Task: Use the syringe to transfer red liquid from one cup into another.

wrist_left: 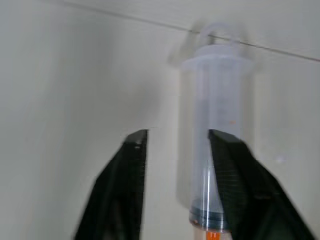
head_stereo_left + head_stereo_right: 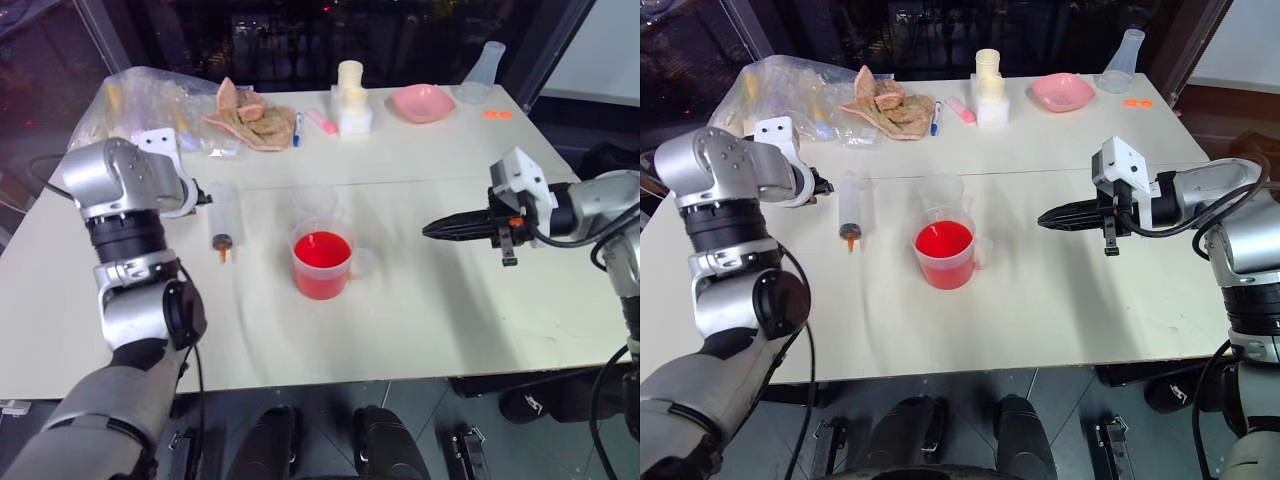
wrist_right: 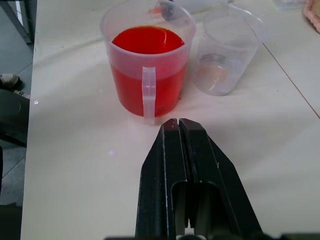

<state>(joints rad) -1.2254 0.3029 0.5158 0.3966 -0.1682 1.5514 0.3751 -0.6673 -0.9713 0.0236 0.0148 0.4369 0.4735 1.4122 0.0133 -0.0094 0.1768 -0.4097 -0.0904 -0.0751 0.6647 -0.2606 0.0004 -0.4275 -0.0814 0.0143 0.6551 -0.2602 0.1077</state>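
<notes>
My left gripper takes hold of the syringe by the middle of its body (image 2: 221, 216) next. The syringe is long, from its wide rim to its orange tip (image 2: 223, 255).
The syringe (image 2: 222, 222) lies flat on the table, a clear tube with a dark stopper and an orange tip toward me. My left gripper (image 1: 177, 134) hovers open over it; the syringe (image 1: 215, 95) lies partly between the fingers and partly behind one finger (image 1: 227, 165). To its right stands the handled cup (image 2: 322, 262) with red liquid (image 3: 147, 40). The plain clear cup (image 2: 316, 200) stands just behind it, touching or nearly so. My right gripper (image 3: 178, 122) is shut and empty, level, pointing at the handled cup (image 3: 147, 75) from the right, a hand-width away.
Along the table's far edge lie a crumpled plastic bag (image 2: 150, 100), a tan cloth (image 2: 250, 118), a blue pen (image 2: 297, 128), a pink stick (image 2: 321, 121), a cream bottle on a white block (image 2: 351, 98), a pink dish (image 2: 422, 102) and a conical flask (image 2: 483, 72).
</notes>
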